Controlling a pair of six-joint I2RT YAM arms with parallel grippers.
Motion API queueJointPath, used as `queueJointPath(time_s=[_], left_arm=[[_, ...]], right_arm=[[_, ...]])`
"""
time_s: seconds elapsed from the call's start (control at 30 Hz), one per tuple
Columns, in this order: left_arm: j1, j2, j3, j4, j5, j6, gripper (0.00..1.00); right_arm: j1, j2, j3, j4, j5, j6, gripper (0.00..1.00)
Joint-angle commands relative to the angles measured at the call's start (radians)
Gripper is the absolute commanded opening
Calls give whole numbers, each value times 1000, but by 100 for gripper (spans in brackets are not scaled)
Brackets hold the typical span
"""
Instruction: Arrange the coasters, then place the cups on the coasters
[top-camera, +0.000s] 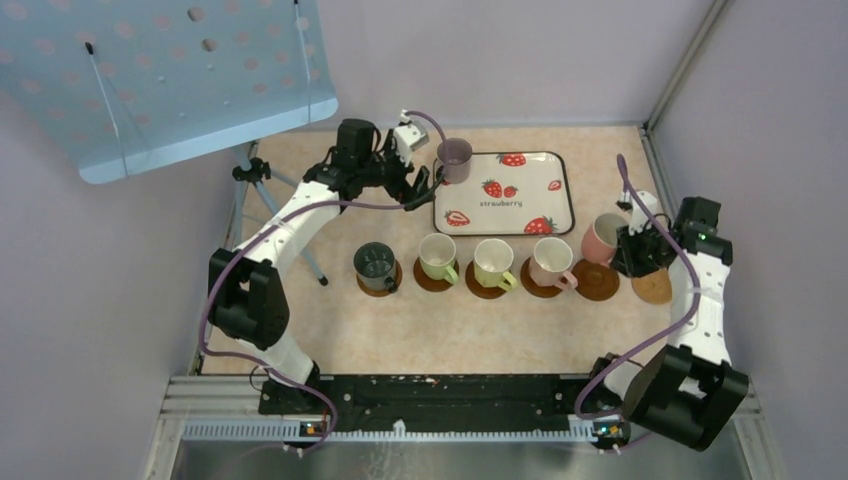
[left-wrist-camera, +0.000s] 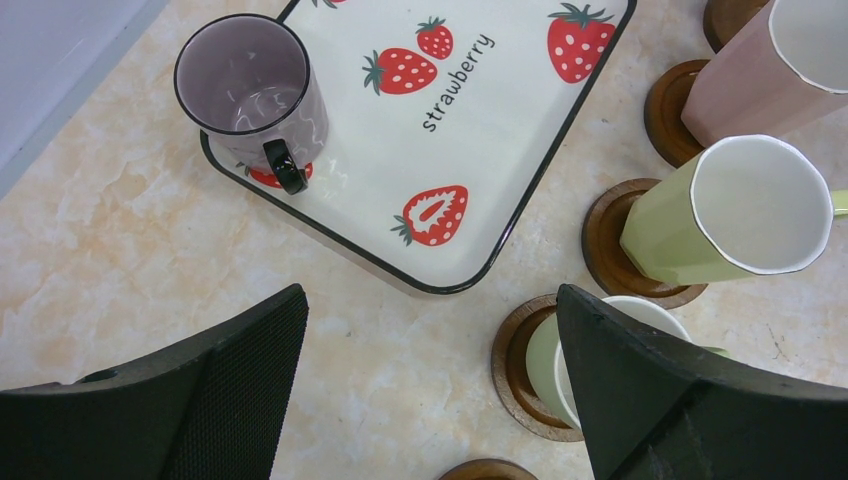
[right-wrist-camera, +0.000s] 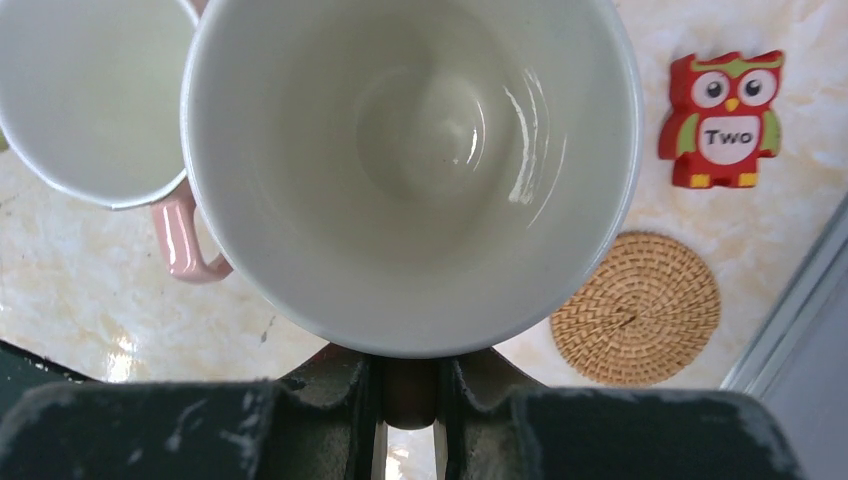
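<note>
The second pink cup (top-camera: 603, 238) hangs tilted past the bare coaster and would fall beside it, so my right gripper should keep holding it for now. It needs to lower the cup about 6 cm and move it back about 3 cm toward my base first, then let go.
Four cups stand on brown coasters in a row: dark grey-green (top-camera: 375, 265), two yellow-green (top-camera: 438, 257) (top-camera: 493, 262) and a pink one (top-camera: 550, 262). A fifth coaster (top-camera: 597, 281) lies bare at the right end. Just behind it hangs a second pink cup (top-camera: 603, 238), tilted; my right gripper (right-wrist-camera: 408, 385) is shut on its handle, and its white inside (right-wrist-camera: 410, 170) fills the right wrist view. The mauve cup (left-wrist-camera: 250, 85) stands on the tray's corner. My left gripper (left-wrist-camera: 430, 300) hovers open in front of that corner, holding nothing.
The strawberry-print tray (top-camera: 520, 205) lies at the back centre. A round woven mat (top-camera: 652, 287) lies right of the bare coaster, and a red owl token (right-wrist-camera: 722, 120) sits near it. A tripod (top-camera: 250, 175) stands at the left, and walls close in the table.
</note>
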Motion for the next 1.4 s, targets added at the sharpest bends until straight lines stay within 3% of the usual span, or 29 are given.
queueJointPath(time_s=[0.0, 0.27, 1.37], left_arm=[[5, -37, -14, 31, 7, -17, 99], [5, -74, -55, 48, 12, -41, 99], [5, -57, -40, 44, 15, -45, 99]], right_arm=[[-1, -106, -61, 47, -14, -67, 0], [-1, -157, -169, 63, 101, -67, 0], [-1, -205, -329, 246, 120, 49, 0]])
